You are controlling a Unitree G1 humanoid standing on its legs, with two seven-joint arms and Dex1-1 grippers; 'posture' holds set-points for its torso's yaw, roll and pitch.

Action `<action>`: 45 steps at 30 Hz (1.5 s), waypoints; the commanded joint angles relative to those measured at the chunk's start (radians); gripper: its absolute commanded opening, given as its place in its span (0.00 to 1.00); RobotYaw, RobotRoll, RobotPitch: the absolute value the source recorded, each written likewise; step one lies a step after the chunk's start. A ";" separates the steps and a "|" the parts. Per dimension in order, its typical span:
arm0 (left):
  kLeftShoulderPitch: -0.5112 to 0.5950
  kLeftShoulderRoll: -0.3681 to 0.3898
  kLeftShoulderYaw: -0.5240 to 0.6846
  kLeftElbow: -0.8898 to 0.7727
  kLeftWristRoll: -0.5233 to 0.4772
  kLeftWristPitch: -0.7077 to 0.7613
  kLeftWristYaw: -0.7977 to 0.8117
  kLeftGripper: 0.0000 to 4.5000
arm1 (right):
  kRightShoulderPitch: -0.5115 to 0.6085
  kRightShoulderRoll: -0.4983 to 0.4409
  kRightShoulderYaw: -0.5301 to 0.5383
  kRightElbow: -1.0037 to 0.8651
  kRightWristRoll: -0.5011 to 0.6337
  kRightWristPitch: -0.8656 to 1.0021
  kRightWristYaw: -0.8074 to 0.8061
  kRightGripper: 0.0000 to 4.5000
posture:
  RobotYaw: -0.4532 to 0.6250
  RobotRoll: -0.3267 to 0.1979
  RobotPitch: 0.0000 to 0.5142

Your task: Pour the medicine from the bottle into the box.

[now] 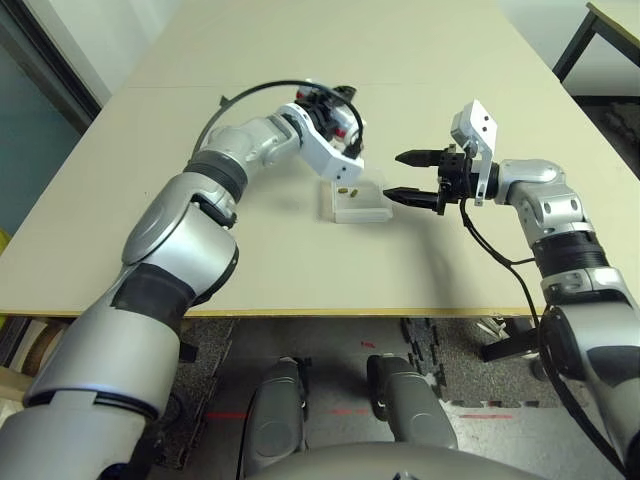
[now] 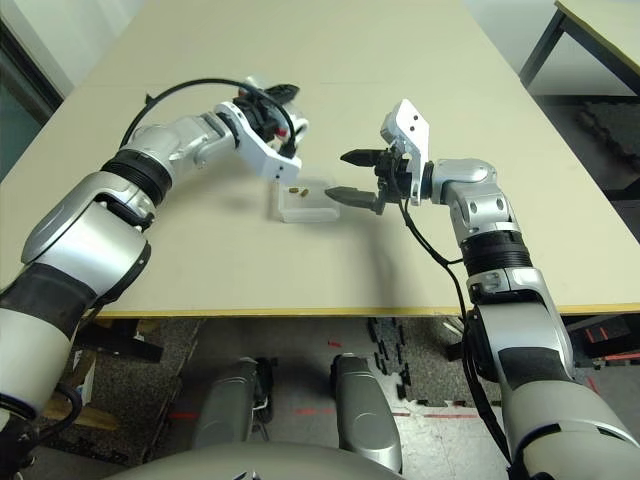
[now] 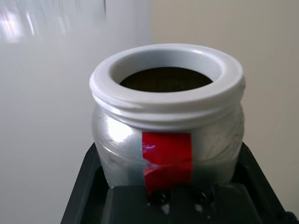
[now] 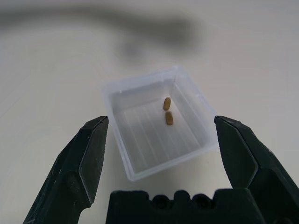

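Observation:
The bottle (image 3: 168, 126) is hanging above the table beside the box, so my left gripper should keep hold of the bottle. It needs to lower the bottle about 10 cm and move it about 9 cm to the left before letting go.
My left gripper (image 1: 335, 118) is shut on the bottle (image 3: 168, 126), a silvery-grey one with a red stripe and an open white mouth, dark inside. It hangs well above the table beyond the far left corner of the box (image 1: 372, 212). The box is a small clear tray on the table, and two brownish-yellow pills of the medicine (image 4: 167, 112) lie in it near its far wall. My right gripper (image 1: 395, 176) stands open just to the right of the box, its fingertips pointing at it and nothing between them.
The beige table (image 1: 300, 260) stretches wide around the box, with its front edge close to me. A black cable (image 1: 245, 95) loops over my left forearm. A dark table leg (image 1: 580, 40) stands at the far right.

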 commanded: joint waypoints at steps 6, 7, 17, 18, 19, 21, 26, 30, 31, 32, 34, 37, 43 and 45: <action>0.118 -0.020 0.304 -0.113 -0.358 0.208 -0.243 0.58 | -0.005 -0.009 0.023 0.059 -0.033 -0.053 0.020 1.00 | 0.41 0.62 0.20; 0.135 -0.021 0.332 -0.132 -0.389 0.236 -0.255 0.58 | -0.008 -0.010 0.025 0.066 -0.037 -0.059 0.022 1.00 | 0.41 0.62 0.20; 0.302 -0.033 0.491 -0.323 -0.589 0.418 -0.326 0.58 | -0.032 -0.005 0.010 0.118 -0.040 -0.082 0.027 1.00 | 0.42 0.62 0.19; 0.321 -0.039 0.498 -0.347 -0.604 0.431 -0.339 0.58 | -0.032 -0.005 0.010 0.118 -0.040 -0.083 0.028 1.00 | 0.41 0.62 0.19; 0.340 -0.045 0.504 -0.369 -0.619 0.441 -0.348 0.58 | -0.033 -0.005 0.010 0.119 -0.040 -0.083 0.028 1.00 | 0.41 0.62 0.19; 0.375 -0.058 0.519 -0.399 -0.648 0.465 -0.358 0.58 | -0.037 -0.003 0.007 0.120 -0.036 -0.080 0.027 1.00 | 0.41 0.62 0.19; 0.444 -0.079 0.535 -0.432 -0.686 0.477 -0.361 0.58 | -0.037 -0.005 0.008 0.114 -0.035 -0.078 0.027 1.00 | 0.41 0.62 0.19; 0.462 -0.084 0.546 -0.410 -0.704 0.473 -0.354 0.58 | -0.036 -0.008 0.010 0.107 -0.039 -0.077 0.026 1.00 | 0.40 0.62 0.19; 0.464 -0.083 0.547 -0.403 -0.706 0.467 -0.353 0.58 | -0.036 -0.009 0.010 0.105 -0.039 -0.076 0.026 1.00 | 0.40 0.62 0.20; 0.464 -0.083 0.549 -0.395 -0.710 0.462 -0.355 0.58 | -0.035 -0.009 0.010 0.104 -0.039 -0.075 0.025 1.00 | 0.40 0.62 0.20; 0.462 -0.087 0.560 -0.382 -0.723 0.452 -0.357 0.58 | -0.034 -0.011 0.009 0.102 -0.039 -0.072 0.023 1.00 | 0.40 0.62 0.20; 0.454 -0.086 0.572 -0.358 -0.734 0.429 -0.359 0.58 | -0.033 -0.013 0.009 0.104 -0.041 -0.072 0.021 1.00 | 0.39 0.62 0.20; 0.437 -0.092 0.618 -0.286 -0.779 0.394 -0.372 0.58 | -0.033 -0.012 0.000 0.114 -0.036 -0.066 0.006 1.00 | 0.38 0.62 0.20; 0.435 -0.093 0.627 -0.270 -0.783 0.388 -0.372 0.58 | -0.032 -0.012 -0.003 0.114 -0.033 -0.061 0.005 1.00 | 0.38 0.62 0.21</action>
